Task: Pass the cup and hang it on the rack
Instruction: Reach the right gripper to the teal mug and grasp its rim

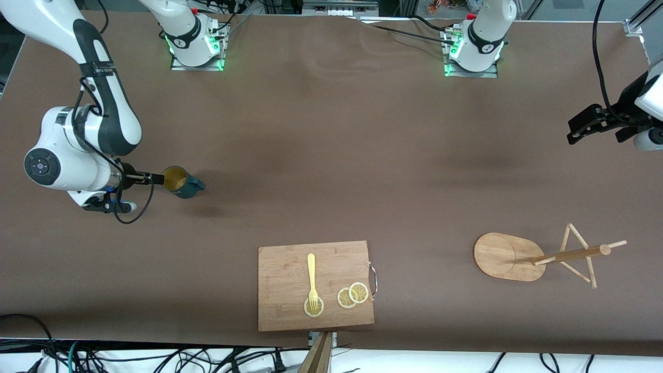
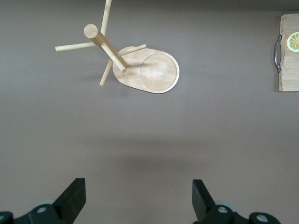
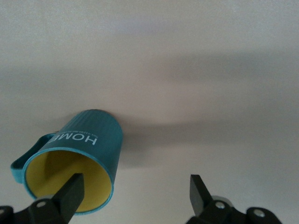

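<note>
My right gripper grabs the teal cup by its rim [image 1: 166, 176] next, which leaves the teal cup's handle [image 1: 197, 184] free to hang on the rack.
The teal cup [image 1: 187, 185] with a yellow inside stands upright near the right arm's end of the table, its mouth up toward my right gripper [image 1: 155, 179]. The right wrist view shows the cup [image 3: 93, 140] with its handle to one side. My right gripper [image 3: 135, 193] is open, with one finger [image 3: 70, 193] in front of the cup's mouth and the other out beside it. The bamboo rack [image 1: 510, 256] stands near the left arm's end. My left gripper [image 1: 595, 132] is open and empty, high above the table; its wrist view [image 2: 139, 196] looks down on the rack [image 2: 149, 70].
A wooden cutting board [image 1: 290, 280] lies near the table's front edge, carrying a yellow fork [image 1: 312, 277] and lemon slices [image 1: 353, 295]. Its handle end shows in the left wrist view [image 2: 289, 70]. Brown table stretches between cup and rack.
</note>
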`<state>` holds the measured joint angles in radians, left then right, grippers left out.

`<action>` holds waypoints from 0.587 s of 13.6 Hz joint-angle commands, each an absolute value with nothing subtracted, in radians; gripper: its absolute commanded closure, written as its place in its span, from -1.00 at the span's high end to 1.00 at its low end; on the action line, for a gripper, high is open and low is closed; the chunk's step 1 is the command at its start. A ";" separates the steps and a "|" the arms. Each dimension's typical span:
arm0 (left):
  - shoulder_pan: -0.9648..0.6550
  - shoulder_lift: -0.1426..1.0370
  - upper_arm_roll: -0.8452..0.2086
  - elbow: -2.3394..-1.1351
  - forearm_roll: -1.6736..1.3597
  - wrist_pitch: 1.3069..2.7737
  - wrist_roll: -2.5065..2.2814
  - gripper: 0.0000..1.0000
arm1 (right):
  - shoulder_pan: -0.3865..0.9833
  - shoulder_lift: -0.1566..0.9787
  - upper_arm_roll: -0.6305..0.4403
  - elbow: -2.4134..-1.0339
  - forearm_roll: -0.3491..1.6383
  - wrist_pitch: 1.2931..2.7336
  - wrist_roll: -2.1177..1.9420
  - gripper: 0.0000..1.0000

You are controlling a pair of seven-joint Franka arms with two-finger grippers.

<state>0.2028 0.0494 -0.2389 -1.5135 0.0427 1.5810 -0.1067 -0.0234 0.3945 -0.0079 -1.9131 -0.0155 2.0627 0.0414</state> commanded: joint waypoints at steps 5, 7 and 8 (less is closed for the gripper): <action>0.199 0.063 -0.245 -1.486 0.069 1.580 -0.089 1.00 | -0.020 0.370 0.017 -1.993 -0.003 2.158 0.098 1.00; 0.199 0.063 -0.244 -1.486 0.071 1.580 -0.089 1.00 | -0.020 0.370 0.017 -2.022 -0.003 2.201 0.098 1.00; 0.199 0.063 -0.245 -1.486 0.071 1.580 -0.089 1.00 | -0.020 0.370 0.017 -2.035 -0.003 2.224 0.098 1.00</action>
